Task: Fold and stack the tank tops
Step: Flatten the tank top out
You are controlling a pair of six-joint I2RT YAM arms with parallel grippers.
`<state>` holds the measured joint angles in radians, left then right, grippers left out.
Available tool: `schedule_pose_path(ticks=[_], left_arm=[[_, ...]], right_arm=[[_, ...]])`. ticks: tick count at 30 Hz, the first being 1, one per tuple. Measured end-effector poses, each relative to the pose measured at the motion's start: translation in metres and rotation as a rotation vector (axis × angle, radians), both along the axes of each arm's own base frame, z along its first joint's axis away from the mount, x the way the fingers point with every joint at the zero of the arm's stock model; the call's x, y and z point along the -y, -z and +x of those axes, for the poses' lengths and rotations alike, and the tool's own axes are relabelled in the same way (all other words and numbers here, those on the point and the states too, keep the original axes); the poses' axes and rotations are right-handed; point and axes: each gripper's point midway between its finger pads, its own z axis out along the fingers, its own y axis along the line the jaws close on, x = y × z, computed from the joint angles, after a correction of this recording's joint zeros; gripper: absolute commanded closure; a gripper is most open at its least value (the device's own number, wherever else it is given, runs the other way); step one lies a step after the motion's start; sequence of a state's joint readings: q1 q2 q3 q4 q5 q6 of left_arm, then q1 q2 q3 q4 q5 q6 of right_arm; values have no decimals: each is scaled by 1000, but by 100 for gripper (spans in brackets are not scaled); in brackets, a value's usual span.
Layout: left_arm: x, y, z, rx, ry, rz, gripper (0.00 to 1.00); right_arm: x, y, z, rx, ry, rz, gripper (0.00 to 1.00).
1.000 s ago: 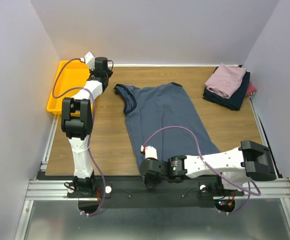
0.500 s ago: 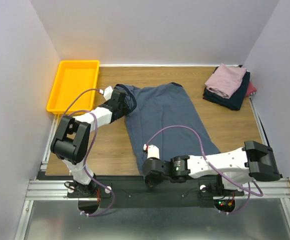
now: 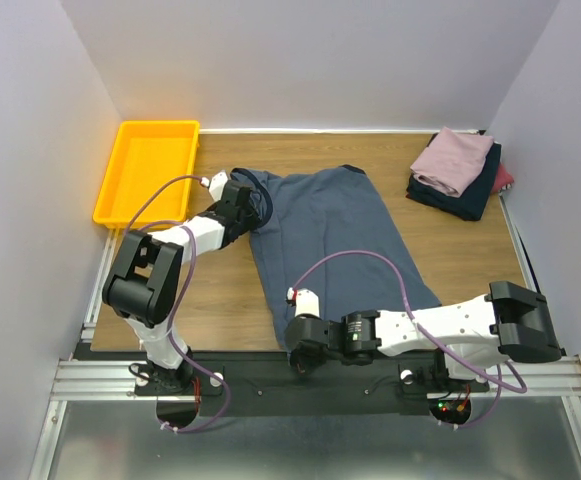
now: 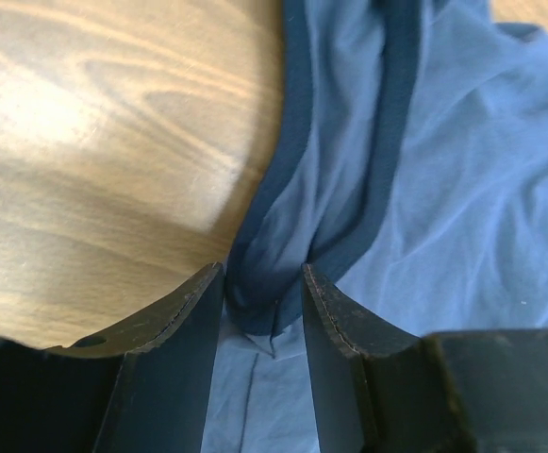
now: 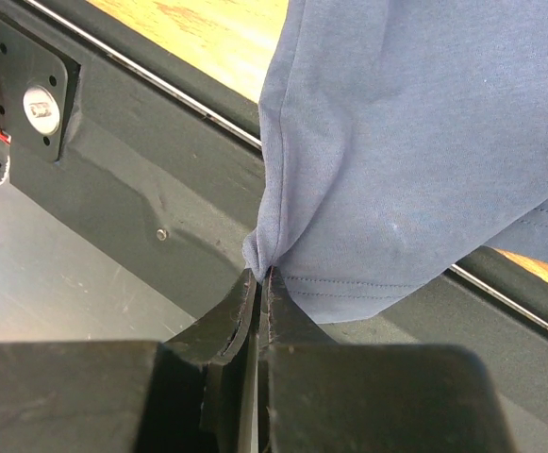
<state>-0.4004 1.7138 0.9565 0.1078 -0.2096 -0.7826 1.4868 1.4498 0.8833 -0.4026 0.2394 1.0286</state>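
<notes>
My left gripper picks up the dark-trimmed strap (image 3: 258, 222) (image 4: 283, 283) at that side's edge next, in line with the pinched hem corner, to spread the tank top out flat.
A slate-blue tank top (image 3: 330, 230) with darker trim lies spread across the middle of the table. Its near hem hangs over the front rail. My left gripper (image 3: 253, 207) is low over its far-left shoulder strap and stands open, its two fingers above the bunched dark-trimmed strap (image 4: 283, 283). My right gripper (image 3: 292, 352) is at the near-left hem corner. In the right wrist view the right gripper (image 5: 262, 274) is shut on a pinch of that hem (image 5: 349, 283). Folded mauve-pink (image 3: 453, 160), navy (image 3: 460, 195) and maroon (image 3: 505, 178) tops are stacked at the back right.
A yellow plastic tray (image 3: 145, 170) sits at the back left corner. Bare wooden tabletop (image 3: 215, 290) lies between the left arm and the tank top. White walls close in the table on three sides, and a black rail (image 5: 141, 189) runs along the front edge.
My left arm has swung from over the yellow tray down to the tank top's shoulder strap, and has barely moved in the last half second. The right arm has stayed put, holding the hem.
</notes>
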Motion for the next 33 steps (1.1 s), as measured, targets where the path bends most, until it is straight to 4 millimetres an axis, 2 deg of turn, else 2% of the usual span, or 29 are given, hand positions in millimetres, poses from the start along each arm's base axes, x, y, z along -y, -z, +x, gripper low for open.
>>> schedule_pose_path(ticks=[5,12,17,22,23,25,29,30,33], left_arm=[[2,-15,5,50,26,1,50],[11,-15,1,51,86,26,50],[19,0,-7,15,124,57,51],[18,16,-8,-31,126,100,56],[17,17,-8,-35,122,105,58],[15,18,-8,-40,112,115,72],[10,19,-8,-45,93,133,90],[9,19,-8,-45,90,138,100],[7,18,-7,-45,78,144,100]], right_arm=[[0,3,0,-1,-1,-9,100],[1,8,0,-3,-1,-25,100],[1,12,0,-4,-1,-34,100],[1,12,-1,-6,-2,-36,100],[1,12,-1,-6,-2,-36,100],[1,12,-1,-6,-2,-36,100],[1,12,-1,-6,-2,-36,100],[1,12,-1,-6,-2,-36,100],[1,12,-1,-6,-2,-36,100]])
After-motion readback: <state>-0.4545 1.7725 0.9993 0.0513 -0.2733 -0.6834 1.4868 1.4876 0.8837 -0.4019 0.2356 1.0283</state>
